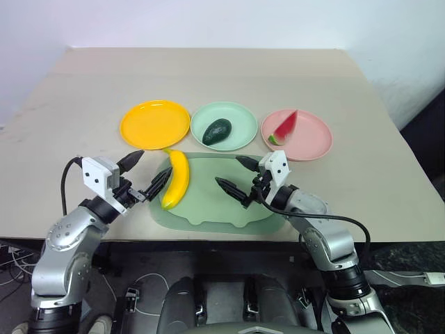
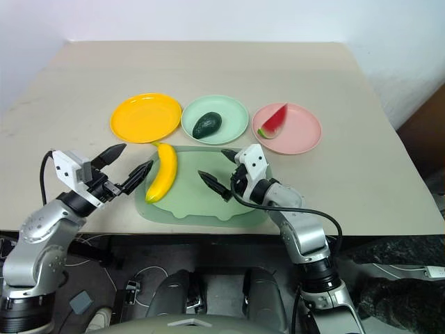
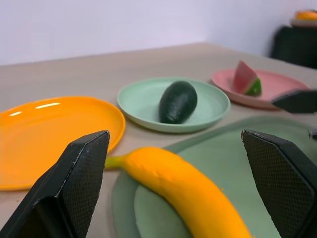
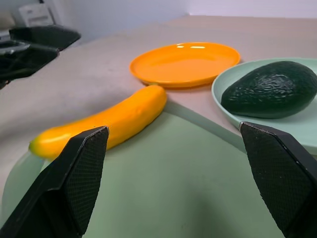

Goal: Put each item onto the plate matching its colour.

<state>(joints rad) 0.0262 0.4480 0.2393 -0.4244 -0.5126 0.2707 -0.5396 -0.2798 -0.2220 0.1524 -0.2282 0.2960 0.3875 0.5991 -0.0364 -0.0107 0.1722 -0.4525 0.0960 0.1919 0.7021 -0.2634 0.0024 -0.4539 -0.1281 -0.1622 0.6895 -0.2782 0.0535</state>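
Observation:
The banana is long and curved (image 1: pixel 179 179), so the robot's left gripper will next grab the banana by its thick middle (image 1: pixel 179 177) to keep both ends balanced.
The yellow banana (image 1: pixel 176 179) lies along the left side of the pale green tray (image 1: pixel 215 209), its stem tip near the yellow-orange plate (image 1: pixel 154 124), which holds nothing. On the mint green plate (image 1: pixel 224 125) rests the dark avocado (image 1: pixel 217 131). The watermelon wedge (image 1: pixel 284 128) sits on the pink plate (image 1: pixel 297 134). My left gripper (image 1: pixel 147 172) hangs open just left of the banana, its fingers clear of it. Over the tray's middle, my right gripper (image 1: pixel 235 177) is open and holds nothing, pointing toward the banana.
The three plates stand in a row behind the tray on the beige table (image 1: pixel 208 76). The tray reaches close to the table's front edge. Bare tabletop stretches behind the plates and to both sides.

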